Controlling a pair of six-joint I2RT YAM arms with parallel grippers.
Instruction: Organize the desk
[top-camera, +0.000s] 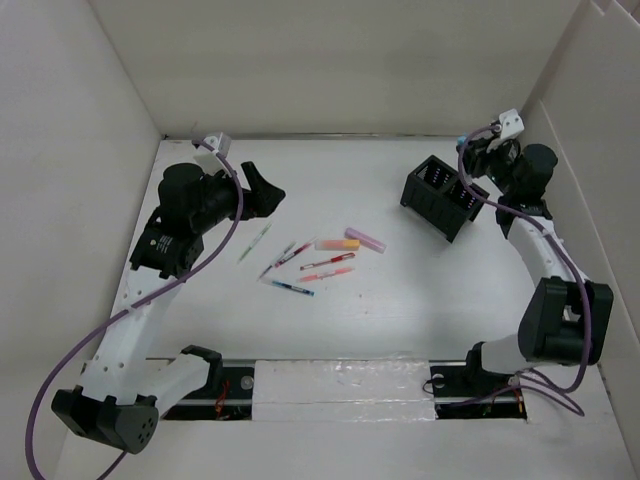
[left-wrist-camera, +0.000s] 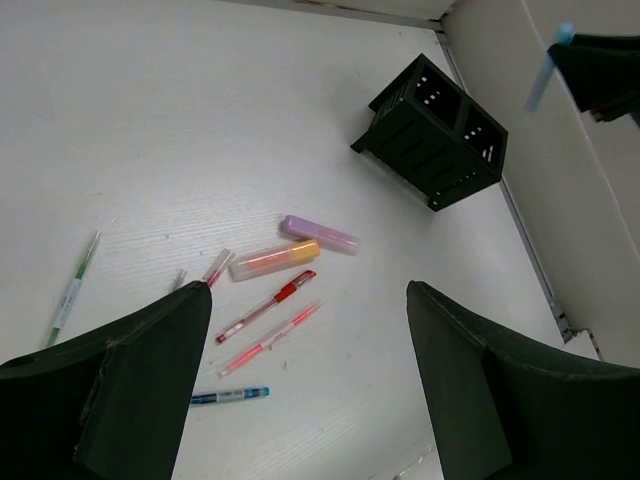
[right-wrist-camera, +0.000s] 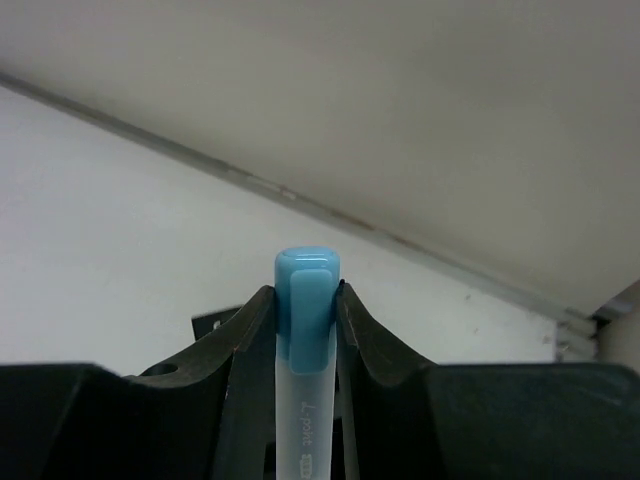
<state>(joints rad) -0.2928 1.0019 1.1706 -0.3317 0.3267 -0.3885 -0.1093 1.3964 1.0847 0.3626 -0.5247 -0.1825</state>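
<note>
I need to keep holding the blue-capped pen with my right gripper and lower it about 7 cm and move about 2 cm to the right first, until the pen's lower end is in the slots. It's too early to let go: the pen hangs above them and would drop onto or beside the organizer's rim.
The white desk (top-camera: 400, 310) carries several pens near its middle. They are a green pen (top-camera: 255, 241), red pens (top-camera: 325, 262), a blue pen (top-camera: 288, 288), an orange highlighter (top-camera: 336, 243) and a pink highlighter (top-camera: 365, 239). My left gripper (top-camera: 262, 190) is open and empty, above and left of the pens. In the left wrist view its jaws (left-wrist-camera: 308, 300) frame the red pens (left-wrist-camera: 268, 305). My right gripper (top-camera: 478, 152) is shut on a blue-capped pen (right-wrist-camera: 307, 330), held just above the far right side of the black organizer (top-camera: 445, 195).
White panel walls (top-camera: 90, 150) border the desk on the left, back and right. The organizer (left-wrist-camera: 432, 133) stands near the right wall, its slots open upward. The arm bases and a rail (top-camera: 340, 385) lie along the near edge.
</note>
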